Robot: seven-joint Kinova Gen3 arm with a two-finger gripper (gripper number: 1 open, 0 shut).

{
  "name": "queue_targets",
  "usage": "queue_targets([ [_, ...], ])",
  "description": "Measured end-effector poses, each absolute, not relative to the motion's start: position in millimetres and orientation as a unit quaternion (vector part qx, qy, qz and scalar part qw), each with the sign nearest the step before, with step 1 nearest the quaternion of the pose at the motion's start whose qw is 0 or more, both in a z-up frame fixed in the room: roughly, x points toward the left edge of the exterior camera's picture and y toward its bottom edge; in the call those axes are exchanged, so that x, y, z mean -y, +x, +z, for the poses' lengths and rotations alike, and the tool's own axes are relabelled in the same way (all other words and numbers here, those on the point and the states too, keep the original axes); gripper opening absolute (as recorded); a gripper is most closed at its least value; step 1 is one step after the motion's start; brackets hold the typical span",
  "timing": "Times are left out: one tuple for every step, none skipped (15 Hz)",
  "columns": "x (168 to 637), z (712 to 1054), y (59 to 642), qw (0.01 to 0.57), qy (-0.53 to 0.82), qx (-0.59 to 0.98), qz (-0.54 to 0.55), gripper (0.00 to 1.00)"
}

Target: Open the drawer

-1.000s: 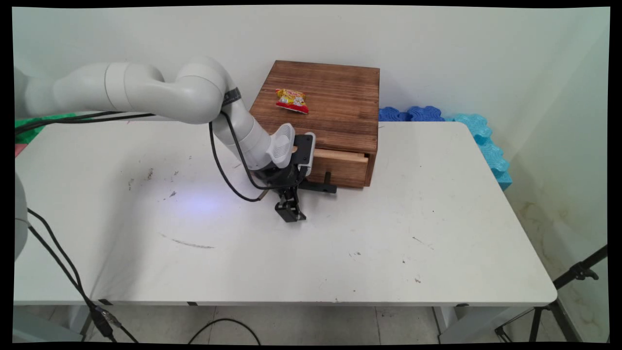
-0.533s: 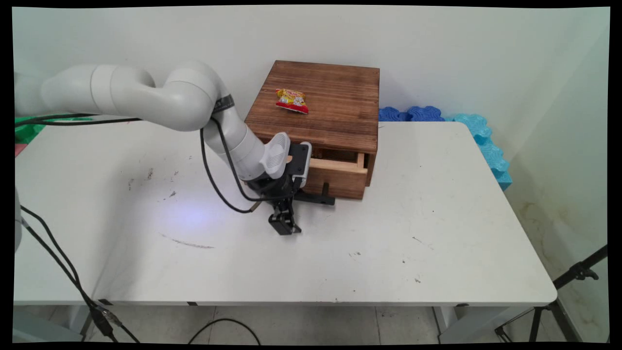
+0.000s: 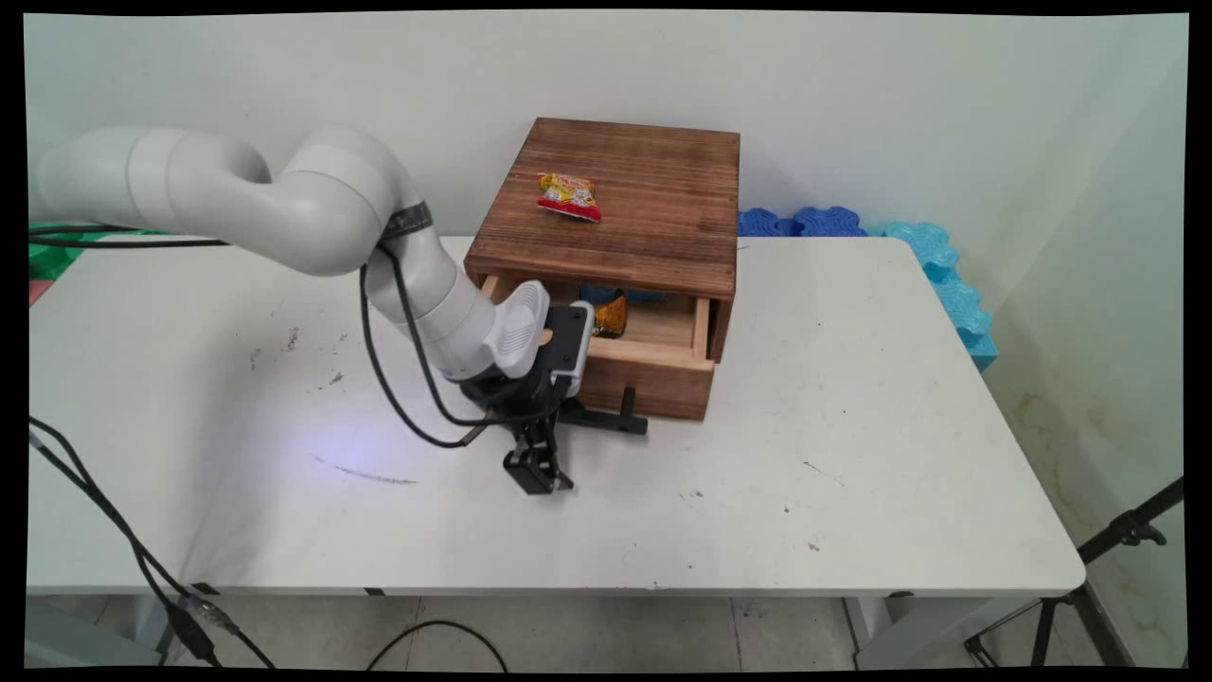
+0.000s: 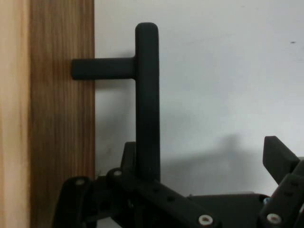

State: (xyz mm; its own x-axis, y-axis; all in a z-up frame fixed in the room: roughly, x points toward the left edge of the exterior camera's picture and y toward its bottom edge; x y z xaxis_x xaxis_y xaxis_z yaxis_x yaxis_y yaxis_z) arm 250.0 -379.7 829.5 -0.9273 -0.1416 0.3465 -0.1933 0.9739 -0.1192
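Note:
The robot's gripper should next stay open and keep one finger hooked behind the black handle's long bar [image 3: 574, 415], to pull the wooden drawer [image 3: 659, 386] further open.
A brown wooden box [image 3: 653, 204] stands at the table's back, and its drawer [image 3: 653, 365] is pulled partly out. The black bar handle [image 3: 611, 420] [image 4: 147, 99] juts from the drawer front [image 4: 61, 118]. My gripper [image 3: 552, 445] [image 4: 204, 152] is open at the handle's left end. One finger [image 4: 129, 156] sits behind the bar, between it and the drawer front. The other finger [image 4: 280, 154] stands far off over bare table. Inside the drawer lie an orange-yellow packet [image 3: 611, 317] and something blue [image 3: 597, 296], both partly hidden. A red and yellow snack packet [image 3: 569, 196] lies on the box top.
The white table [image 3: 852, 455] stretches to the right and front of the box. Blue foam pieces [image 3: 909, 256] lean by the wall at the back right. Black cables [image 3: 407, 379] hang from the arm. A tripod leg [image 3: 1117, 540] shows at the lower right.
The arm has drawn back toward the table's near side, taking the handle along. The drawer has slid from nearly closed to partly out, uncovering the packets inside.

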Motion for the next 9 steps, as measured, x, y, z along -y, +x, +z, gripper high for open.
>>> queue_targets([
  [373.7, 830.6, 249.9, 0.171, 0.085, 0.979, 0.072, 1.0],
  [368.6, 831.4, 249.8, 0.171, 0.085, 0.979, 0.07, 1.0],
  [365.2, 831.9, 249.7, 0.171, 0.085, 0.979, 0.068, 1.0],
  [360.2, 832.4, 249.5, 0.171, 0.084, 0.979, 0.065, 1.0],
  [354.4, 833.1, 249.3, 0.171, 0.084, 0.98, 0.062, 1.0],
  [348.8, 833.5, 248.9, 0.172, 0.084, 0.98, 0.059, 1.0],
  [344.1, 833.9, 248.5, 0.172, 0.083, 0.98, 0.056, 1.0],
  [338.5, 834.3, 248.1, 0.173, 0.083, 0.98, 0.053, 1.0],
  [333.3, 834.8, 247.7, 0.174, 0.082, 0.98, 0.05, 1.0],
])
